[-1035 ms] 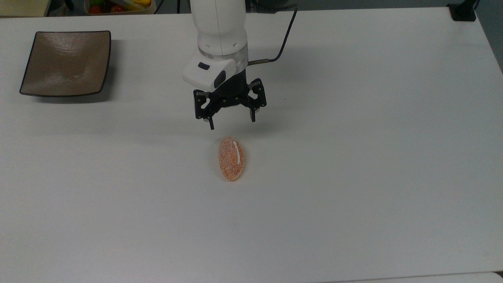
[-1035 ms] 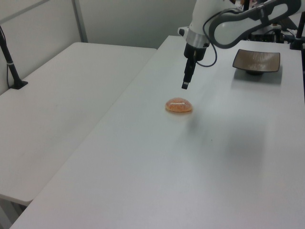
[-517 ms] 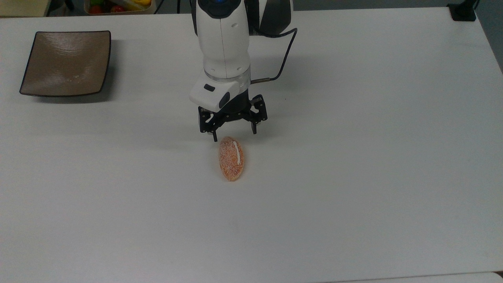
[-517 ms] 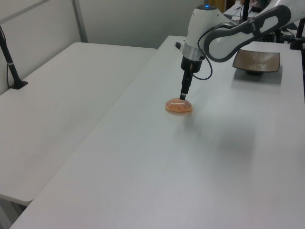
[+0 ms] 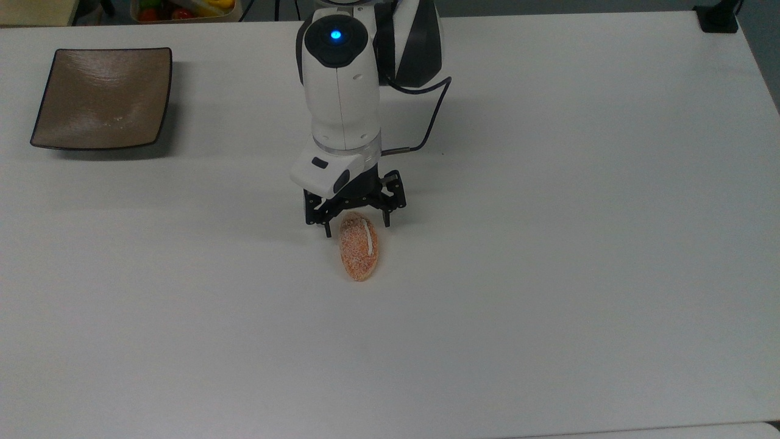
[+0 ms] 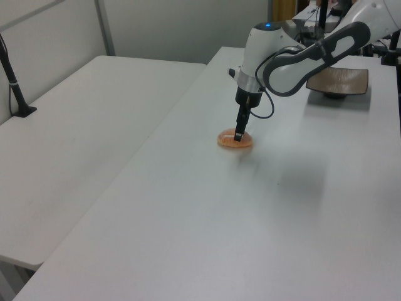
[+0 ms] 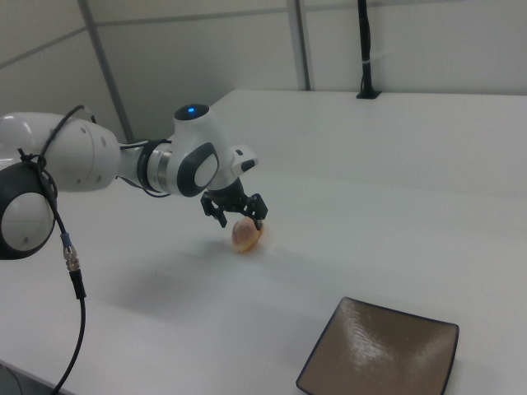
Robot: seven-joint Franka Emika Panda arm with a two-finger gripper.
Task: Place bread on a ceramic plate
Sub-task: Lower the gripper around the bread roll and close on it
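Observation:
The bread should go on the ceramic plate (image 6: 337,79), so next my gripper should grab the bread by its middle (image 6: 235,138).
The bread (image 5: 359,251) is a small oval orange-brown roll with a white stripe, lying on the white table (image 5: 548,244) near its middle; it also shows as the bread (image 6: 235,140) and the bread (image 7: 245,234). My gripper (image 5: 357,226) is open, low over the roll's far end, one finger on each side of it. In the left view the gripper (image 6: 239,136) reaches down to the roll. The gripper (image 7: 241,221) straddles the roll in the right view. The square brown ceramic plate (image 5: 100,97) sits bare at the top view's far left, also seen as the plate (image 6: 337,79) and the plate (image 7: 380,354).
A container with colourful items (image 5: 183,9) stands beyond the table's far edge in the top view. A black clamp (image 5: 719,18) sits at the top view's far right corner. A second white table (image 6: 81,125) lies on the left view's left.
The gripper has come down and moved toward the bread, from above and behind it to straddling its far end. Its fingers stay open. Bread and plate have not moved.

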